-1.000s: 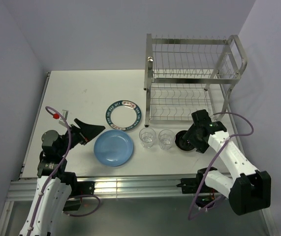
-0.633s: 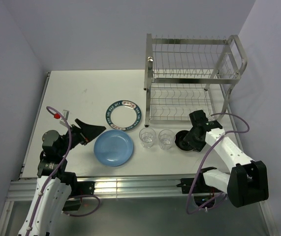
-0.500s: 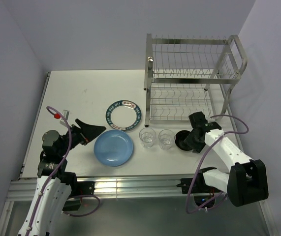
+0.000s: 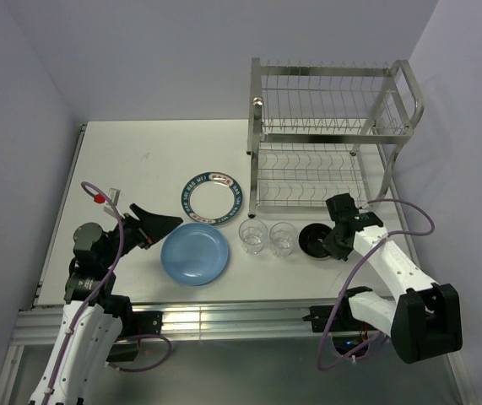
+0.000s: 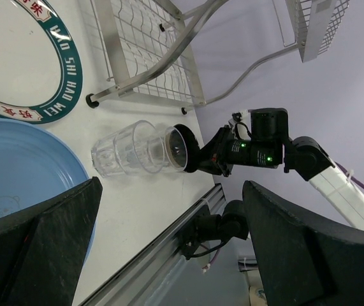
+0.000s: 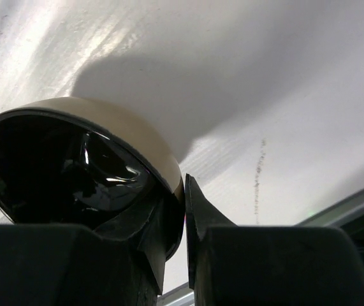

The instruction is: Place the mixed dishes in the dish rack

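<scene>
My right fingers, shut inside and outside the small black bowl (image 4: 311,240), would lift it by its rim.
The small black bowl (image 4: 311,240) sits on the table in front of the dish rack (image 4: 325,143), and my right gripper (image 4: 331,242) is shut on its right rim. In the right wrist view the bowl (image 6: 73,159) has one finger inside its rim and one outside, at the gripper (image 6: 183,191). Two clear glasses (image 4: 252,237) (image 4: 284,238) stand left of the bowl. The light-blue plate (image 4: 194,253) and the white plate with a teal lettered rim (image 4: 188,196) lie further left. My left gripper (image 4: 160,228) hangs open just left of the blue plate, holding nothing.
The silver two-tier rack (image 5: 150,57) stands at the back right, its shelves bare. The table's near edge with its metal rail (image 4: 224,316) runs just below the blue plate and the glasses. The left wrist view shows the glasses (image 5: 131,150) and the bowl (image 5: 182,148) in a row.
My right gripper has moved down onto the bowl's right rim and closed on it. The left arm and the other dishes have not moved.
</scene>
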`<state>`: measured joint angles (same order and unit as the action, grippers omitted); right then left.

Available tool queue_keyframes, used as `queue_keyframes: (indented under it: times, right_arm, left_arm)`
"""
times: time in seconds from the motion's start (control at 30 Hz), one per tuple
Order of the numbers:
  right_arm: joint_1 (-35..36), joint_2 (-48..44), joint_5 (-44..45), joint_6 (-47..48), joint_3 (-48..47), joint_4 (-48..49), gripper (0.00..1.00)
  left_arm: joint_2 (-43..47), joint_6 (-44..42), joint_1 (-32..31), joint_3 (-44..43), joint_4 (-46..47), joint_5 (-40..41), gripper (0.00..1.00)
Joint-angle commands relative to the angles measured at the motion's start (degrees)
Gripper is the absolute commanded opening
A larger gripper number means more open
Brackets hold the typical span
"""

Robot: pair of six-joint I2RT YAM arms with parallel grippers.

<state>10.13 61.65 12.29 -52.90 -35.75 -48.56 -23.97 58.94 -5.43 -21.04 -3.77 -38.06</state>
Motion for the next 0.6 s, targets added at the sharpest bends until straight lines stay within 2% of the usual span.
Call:
queue_keyframes:
  times: [0.0, 0.13, 0.37, 0.57]
  right_arm:
    - [-0.02, -1.26, 6.86, -1.14, -2.92, -5.58, 0.00]
    - [2.95, -4.15, 11.25, -3.96, -6.08, -10.75, 0.00]
    - [9.29, -5.49, 25.13, -8.97, -17.33, -19.56, 0.00]
    - [9.56, -6.71, 23.22, -2.83, -14.80, -9.47, 0.00]
  left_arm:
    - [-0.38, -1.19, -0.37, -1.64, 2.98, 0.27, 0.99]
    - [-0.91, -1.28, -0.63, -1.55, 3.16, 0.71, 0.99]
    - [-1.78, -1.28, -1.25, -1.02, 3.16, 1.41, 0.99]
    - [-2.40, -2.60, -1.69, -1.73, 3.95, 1.68, 0.99]
